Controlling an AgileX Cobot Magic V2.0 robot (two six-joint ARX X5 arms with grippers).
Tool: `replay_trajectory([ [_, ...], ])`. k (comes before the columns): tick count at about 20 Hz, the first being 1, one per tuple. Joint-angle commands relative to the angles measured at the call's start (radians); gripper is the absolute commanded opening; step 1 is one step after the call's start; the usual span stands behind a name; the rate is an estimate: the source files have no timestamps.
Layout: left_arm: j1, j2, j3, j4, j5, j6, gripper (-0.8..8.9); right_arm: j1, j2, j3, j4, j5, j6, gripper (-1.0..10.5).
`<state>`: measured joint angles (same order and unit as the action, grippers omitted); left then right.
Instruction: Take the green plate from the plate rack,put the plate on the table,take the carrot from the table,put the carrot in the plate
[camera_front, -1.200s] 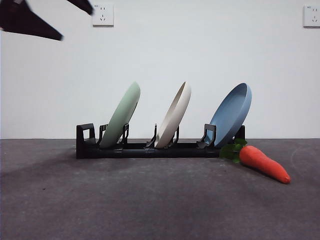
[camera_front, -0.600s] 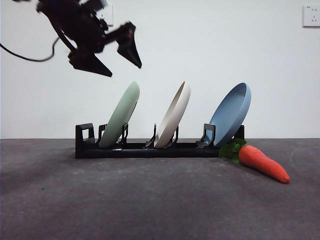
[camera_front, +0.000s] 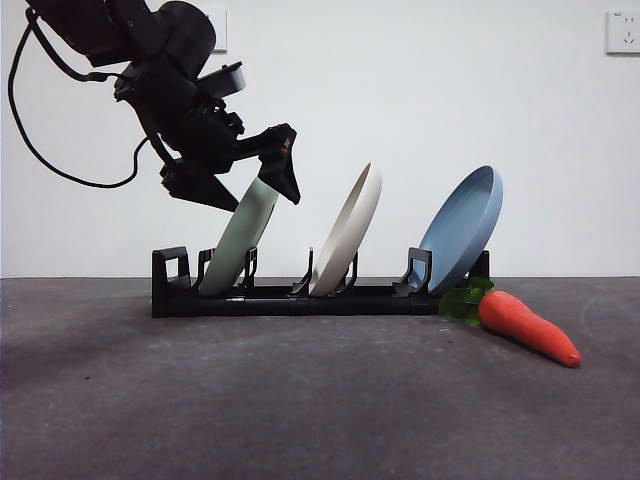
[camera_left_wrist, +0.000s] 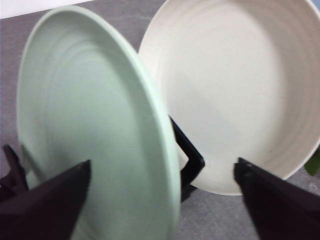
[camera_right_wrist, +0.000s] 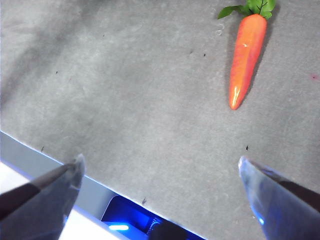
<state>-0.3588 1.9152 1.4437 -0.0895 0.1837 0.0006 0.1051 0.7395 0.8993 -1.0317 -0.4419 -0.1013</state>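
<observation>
I need to grab the exposed upper rim (camera_front: 263, 188) of the green plate (camera_front: 235, 250) with my left gripper next, because the plate rack's black wires crowd the green plate's lower part.
The green plate (camera_front: 235, 250) leans in the left slot of the plate rack (camera_front: 300, 298). My left gripper (camera_front: 262, 195) is open and straddles the plate's top rim, one jaw on each side. In the left wrist view the green plate (camera_left_wrist: 85, 110) takes up only the left part of the space between the jaws of the left gripper (camera_left_wrist: 161, 165). The carrot (camera_front: 525, 325) lies on the table (camera_front: 300, 400) by the rack's right end, leaves towards the rack. My right gripper (camera_right_wrist: 161, 160) is open and empty above the table (camera_right_wrist: 125, 100), well apart from the carrot (camera_right_wrist: 245, 55).
A cream-white plate (camera_front: 345, 245) stands in the rack's middle slot, close beside the green one, and shows in the left wrist view (camera_left_wrist: 240, 85). A dusty-blue plate (camera_front: 462, 230) leans at the rack's right end. A white wall stands behind.
My left arm has come down from the top left corner to the green plate's top rim, its jaws now on either side of it. The plates and the carrot have not moved.
</observation>
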Motion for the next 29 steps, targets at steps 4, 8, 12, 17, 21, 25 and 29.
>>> replay_trajectory([
  [4,-0.003,0.004,-0.001,-0.006,0.02,-0.001,0.04,0.002,0.0,0.002,0.002,0.003,0.006,6.8],
  [8,0.001,0.003,-0.001,-0.017,0.063,-0.009,-0.08,0.002,0.0,0.002,0.002,0.003,0.006,6.8],
  [12,0.002,-0.005,0.001,-0.016,0.083,-0.009,-0.08,0.002,0.0,0.002,0.002,0.003,0.006,6.8],
  [17,0.002,-0.067,0.003,-0.016,0.083,-0.027,-0.08,0.002,0.0,0.002,0.003,0.003,0.005,6.8],
  [21,0.001,-0.151,0.005,-0.026,0.08,-0.027,-0.08,0.002,0.0,0.002,0.003,0.003,0.005,6.8],
  [25,-0.008,-0.27,0.005,-0.136,0.081,-0.022,-0.08,0.002,0.0,0.002,0.005,0.003,0.006,6.8],
  [29,-0.086,-0.429,0.005,-0.356,-0.027,0.114,-0.08,0.002,0.0,0.002,0.014,0.003,0.006,6.8],
])
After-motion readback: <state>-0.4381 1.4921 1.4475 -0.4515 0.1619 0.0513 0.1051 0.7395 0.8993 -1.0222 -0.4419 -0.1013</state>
